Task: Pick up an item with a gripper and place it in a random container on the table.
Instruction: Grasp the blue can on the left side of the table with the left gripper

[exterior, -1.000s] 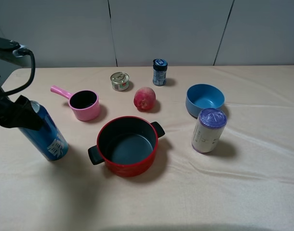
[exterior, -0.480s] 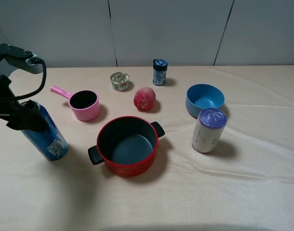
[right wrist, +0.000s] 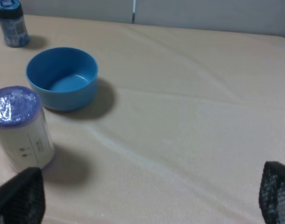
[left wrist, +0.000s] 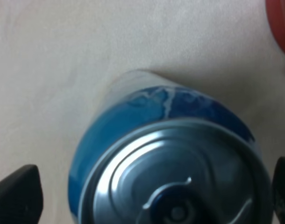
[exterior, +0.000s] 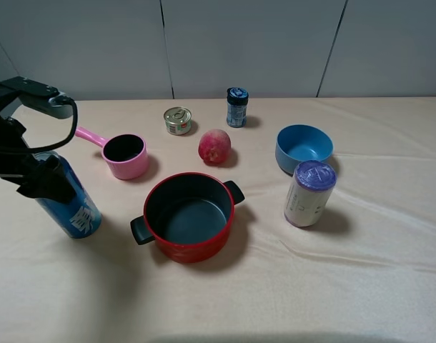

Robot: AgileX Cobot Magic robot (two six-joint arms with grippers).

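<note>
I should close my left gripper on the blue can, as my fingers are beside its silver top in the left wrist view.
The tall shiny blue can [exterior: 76, 211] stands upright on the beige table [exterior: 361, 286] at the left, left of the red pot. My left gripper [exterior: 41, 179] sits over the can's top and hides it in the high view. In the left wrist view the silver top of the can [left wrist: 175, 172] fills the space between the two dark fingers [left wrist: 18, 196], which stand apart from it, so the left gripper [left wrist: 149, 196] is open. The light-blue bowl [exterior: 304, 147] sits at the right; it also shows in the right wrist view [right wrist: 63, 77]. My right gripper [right wrist: 147, 196] is open and empty.
A red pot [exterior: 188, 216] with black handles stands in the middle. A pink handled cup [exterior: 124, 155], a small tin [exterior: 178, 120], a peach [exterior: 214, 146] and a dark-capped jar [exterior: 236, 106] lie behind it. A purple-topped white cylinder [exterior: 310, 193] stands in front of the bowl.
My left arm has shifted right, bringing the gripper over the can's top. The can and all other things have stayed in place.
</note>
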